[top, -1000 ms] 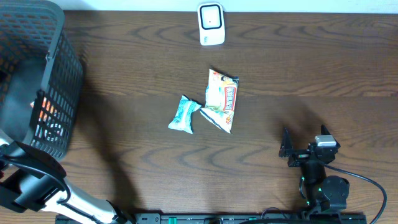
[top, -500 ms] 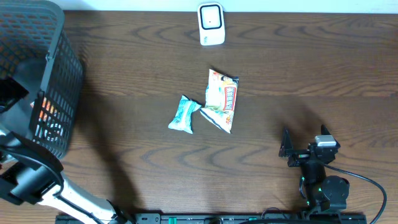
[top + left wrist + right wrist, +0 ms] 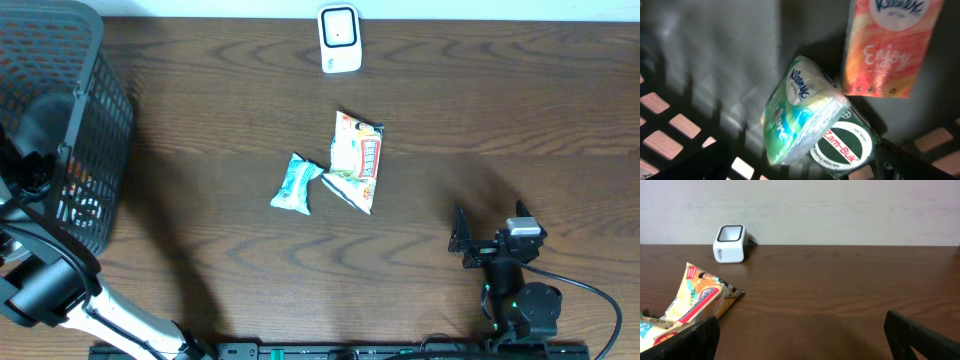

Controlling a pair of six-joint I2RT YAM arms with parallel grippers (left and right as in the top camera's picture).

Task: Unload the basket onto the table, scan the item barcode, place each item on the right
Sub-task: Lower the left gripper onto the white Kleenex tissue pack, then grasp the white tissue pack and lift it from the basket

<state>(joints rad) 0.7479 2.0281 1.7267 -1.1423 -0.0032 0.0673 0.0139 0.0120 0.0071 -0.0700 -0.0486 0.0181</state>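
Note:
I need to grab the green Kleenex tissue pack (image 3: 800, 110) by its near end (image 3: 789, 137) with my left gripper next, so I can lift it out of the basket and set it on the table.
My left gripper (image 3: 800, 172) is down inside the black basket (image 3: 95, 130), and its arm (image 3: 25, 200) reaches over the near rim. Its jaws stand wide and open, dim at the bottom corners of the left wrist view. Between and ahead of them lie a green Kleenex pack (image 3: 800, 110) and a square-cornered Zam-Buk box (image 3: 846, 145). An orange Kleenex pack (image 3: 887, 45) lies further in. The white scanner (image 3: 339, 38) stands at the table's far edge. My right gripper (image 3: 478, 245) rests open near the front right and holds nothing.
An orange snack bag (image 3: 357, 160) and a blue-white packet (image 3: 295, 184) lie side by side mid-table. The snack bag (image 3: 697, 305) is left of my right gripper's line of sight, with the scanner (image 3: 730, 242) beyond it. The basket's solid floor (image 3: 670, 125) surrounds the items.
My left arm has moved down into the basket. The right arm and the items on the table have not moved.

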